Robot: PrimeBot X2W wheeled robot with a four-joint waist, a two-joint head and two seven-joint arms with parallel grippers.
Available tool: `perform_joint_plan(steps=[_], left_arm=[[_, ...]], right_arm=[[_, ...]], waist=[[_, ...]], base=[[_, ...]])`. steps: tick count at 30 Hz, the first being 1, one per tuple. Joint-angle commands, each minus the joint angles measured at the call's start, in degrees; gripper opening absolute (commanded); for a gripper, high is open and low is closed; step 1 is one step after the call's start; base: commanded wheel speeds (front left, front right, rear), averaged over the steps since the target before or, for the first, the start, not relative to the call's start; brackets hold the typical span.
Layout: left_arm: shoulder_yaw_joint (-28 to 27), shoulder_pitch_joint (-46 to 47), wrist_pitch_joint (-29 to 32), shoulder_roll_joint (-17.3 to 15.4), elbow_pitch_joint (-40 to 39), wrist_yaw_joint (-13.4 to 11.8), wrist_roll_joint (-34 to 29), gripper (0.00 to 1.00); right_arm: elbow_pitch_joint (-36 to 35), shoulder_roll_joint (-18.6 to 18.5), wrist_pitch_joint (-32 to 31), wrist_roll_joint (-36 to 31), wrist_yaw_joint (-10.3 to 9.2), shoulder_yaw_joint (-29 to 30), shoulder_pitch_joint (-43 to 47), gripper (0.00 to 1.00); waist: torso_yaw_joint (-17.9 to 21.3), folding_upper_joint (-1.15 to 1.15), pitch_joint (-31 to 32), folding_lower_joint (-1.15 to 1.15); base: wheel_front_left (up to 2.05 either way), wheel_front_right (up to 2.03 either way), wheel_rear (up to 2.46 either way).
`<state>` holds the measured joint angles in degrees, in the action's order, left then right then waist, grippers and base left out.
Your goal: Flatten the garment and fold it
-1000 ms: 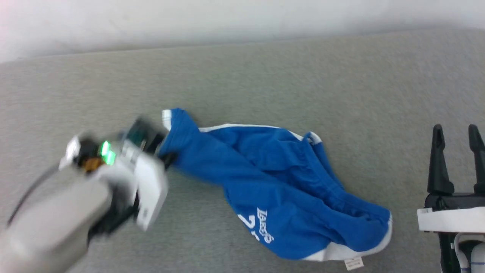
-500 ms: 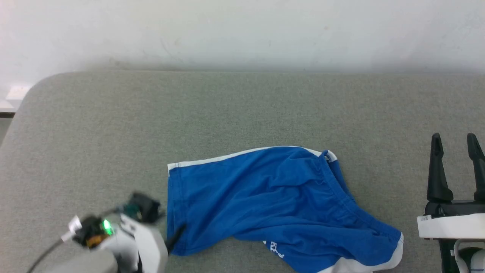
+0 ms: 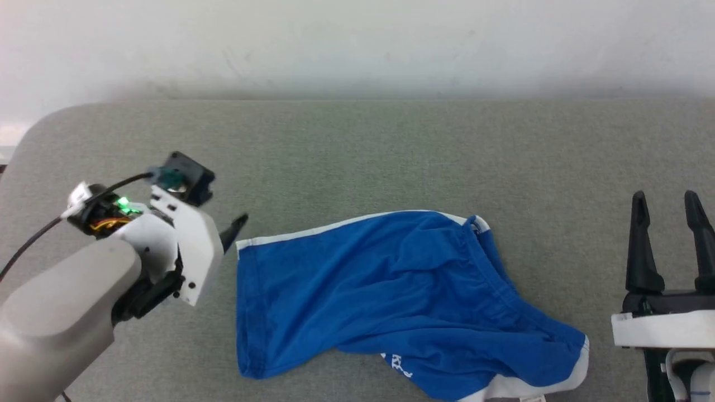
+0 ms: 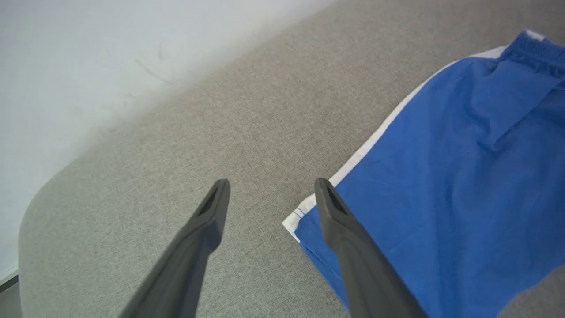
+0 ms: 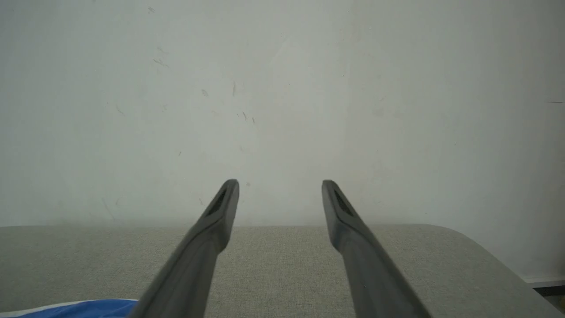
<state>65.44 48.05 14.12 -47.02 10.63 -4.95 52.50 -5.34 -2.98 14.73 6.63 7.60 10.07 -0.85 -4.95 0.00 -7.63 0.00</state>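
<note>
Next, my left gripper grabs the shorts by their white-trimmed hem corner (image 3: 242, 245), a free edge for the fingers, while the blue leg panel (image 3: 301, 291) lies spread flat.
The royal-blue shorts (image 3: 380, 296) lie mostly spread on the grey surface, with a white trim line along the far edge. A bit of white lettering (image 3: 399, 365) peeks out at the near edge, beside a white panel at the lower right. My left gripper (image 4: 271, 185) hovers open just left of the shorts' far-left corner (image 4: 293, 218), holding nothing. One of its fingertips (image 3: 237, 223) shows past the white wrist housing. My right gripper (image 3: 665, 198) stands open to the right of the garment, apart from it, fingers pointing at the wall (image 5: 280, 183).
The grey padded surface (image 3: 391, 156) runs up to a pale wall (image 3: 357, 44) at the back. Its rounded left corner (image 3: 28, 139) drops off near my left arm. Its right end (image 5: 485, 251) curves off too.
My left gripper has let go of the shorts' left corner and risen away from it. The garment's left end has settled flat. The camera also shifted.
</note>
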Motion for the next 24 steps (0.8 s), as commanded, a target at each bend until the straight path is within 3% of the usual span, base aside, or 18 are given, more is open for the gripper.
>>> perform_joint_plan(steps=[1, 6, 14, 15, 24], left_arm=[[1.3, 1.4, 2.6, 0.8, 1.8, 1.8, 0.3, 1.00], [4.6, 4.4, 12.3, 3.6, 8.7, 7.2, 1.0, 1.00], [6.9, 3.9, 20.1, 9.0, 18.5, 11.0, -0.1, 1.00], [7.1, 3.6, 20.8, 9.3, 19.2, 11.4, -0.1, 0.00], [4.2, 3.3, 8.0, 8.9, 17.4, 11.7, -0.7, 0.00]], right_arm=[[-0.3, 0.1, 0.3, 0.2, -0.11, -0.1, -0.8, 1.00], [-0.3, 0.1, 0.3, 0.4, -0.11, -0.2, -1.9, 1.00], [0.0, 0.1, 0.3, 0.7, -0.11, -0.9, -3.5, 1.00], [0.1, 0.1, 0.3, 0.7, -0.11, -0.9, -3.5, 1.00], [-2.1, 0.1, 0.3, -5.6, -0.11, -4.5, -6.9, 1.00]], waist=[[1.3, 0.00, -1.2, 0.00], [3.1, 0.00, -3.4, 0.00], [5.1, 0.00, -5.4, 0.00], [5.2, 0.00, -5.3, 0.00], [4.0, 0.00, -2.2, 0.00]], base=[[0.00, 0.00, 0.00], [0.00, 0.00, 0.00], [0.00, 0.00, 0.00], [0.00, 0.00, 0.00], [0.00, 0.00, 0.00]])
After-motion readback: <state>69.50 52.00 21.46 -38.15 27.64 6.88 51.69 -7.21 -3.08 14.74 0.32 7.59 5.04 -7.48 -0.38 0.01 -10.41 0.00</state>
